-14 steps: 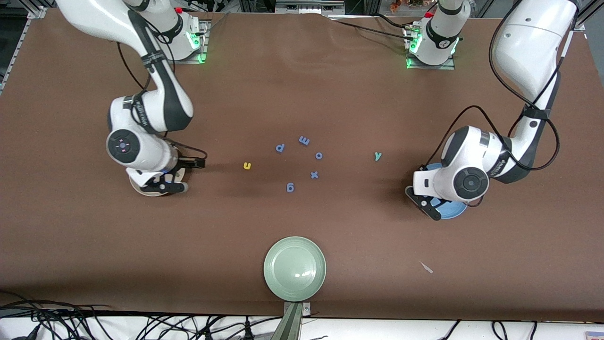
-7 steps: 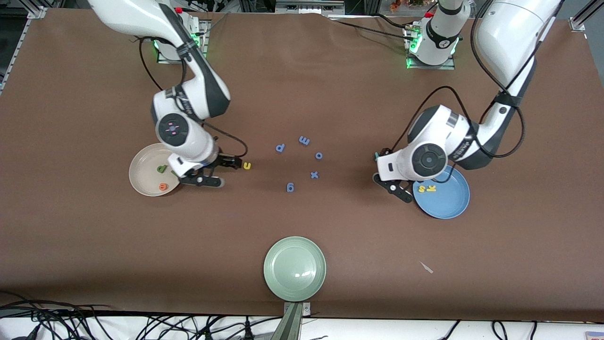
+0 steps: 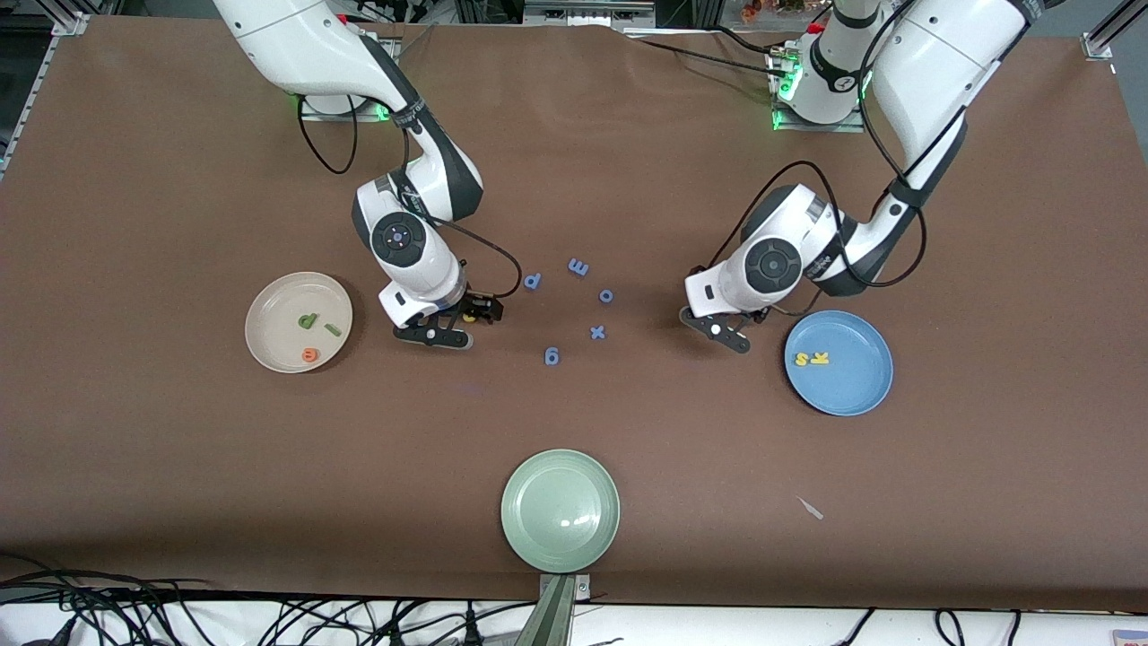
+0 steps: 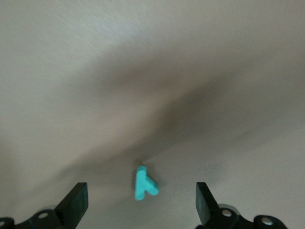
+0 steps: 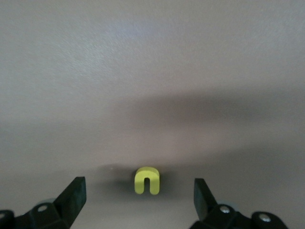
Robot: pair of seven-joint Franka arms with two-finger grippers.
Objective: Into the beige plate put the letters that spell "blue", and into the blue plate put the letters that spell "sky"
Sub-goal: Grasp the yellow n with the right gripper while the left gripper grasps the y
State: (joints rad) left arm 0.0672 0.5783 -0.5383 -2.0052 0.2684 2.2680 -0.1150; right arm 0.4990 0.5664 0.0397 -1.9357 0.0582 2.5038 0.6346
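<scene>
The teal y will finish "sky" in the blue plate (image 3: 852, 386), once my left gripper grabs it next by the forked arms of the y.
The yellow u (image 5: 147, 181) lies flat on the table, and my right gripper (image 5: 138, 198) hangs low over it, open, with one finger on each side. My left gripper (image 4: 140, 202) is open the same way over the teal y (image 4: 144, 183), which my left gripper (image 3: 722, 323) hides in the front view. The beige plate (image 3: 269, 305) holds the green b (image 3: 308, 319), the green l (image 3: 333, 329) and the orange e (image 3: 310, 355). The blue plate (image 3: 852, 386) holds the yellow s (image 3: 801, 359) and the yellow k (image 3: 820, 358). My right gripper (image 3: 457, 321) sits between the beige plate and the purple letters.
Several blue-purple letters (image 3: 578, 266) lie scattered at the table's middle between the two grippers. A pale green plate (image 3: 560, 510) sits near the front edge. A small pale scrap (image 3: 812, 509) lies nearer the camera than the blue plate.
Both arms have swung from over their plates toward the middle of the table. The right gripper now stands over the u and the left over the y.
</scene>
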